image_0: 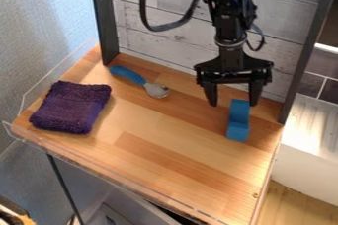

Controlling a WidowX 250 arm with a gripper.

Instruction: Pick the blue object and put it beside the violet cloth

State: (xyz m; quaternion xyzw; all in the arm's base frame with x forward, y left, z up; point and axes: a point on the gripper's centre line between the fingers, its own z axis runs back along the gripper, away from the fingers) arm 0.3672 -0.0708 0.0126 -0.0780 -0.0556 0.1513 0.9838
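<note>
My gripper grabs the blue block by its opposite sides next and sets it beside the violet cloth [71, 107].
The blue object [239, 120], an angular block with a raised rear end, lies on the right part of the wooden table. My gripper [232, 101] hangs over the block's rear end with its two fingers spread wide and nothing held between them. One finger is to the left of the block and the other is near its rear right; whether they touch it I cannot tell. The violet cloth [71, 107] lies folded on the left side of the table.
A spoon with a blue handle [128, 74] lies toward the back, between cloth and gripper. Dark upright posts stand at the table's back corners, with a whitish plank wall behind. A transparent edging runs along the wooden table's [178, 155] left and front sides.
</note>
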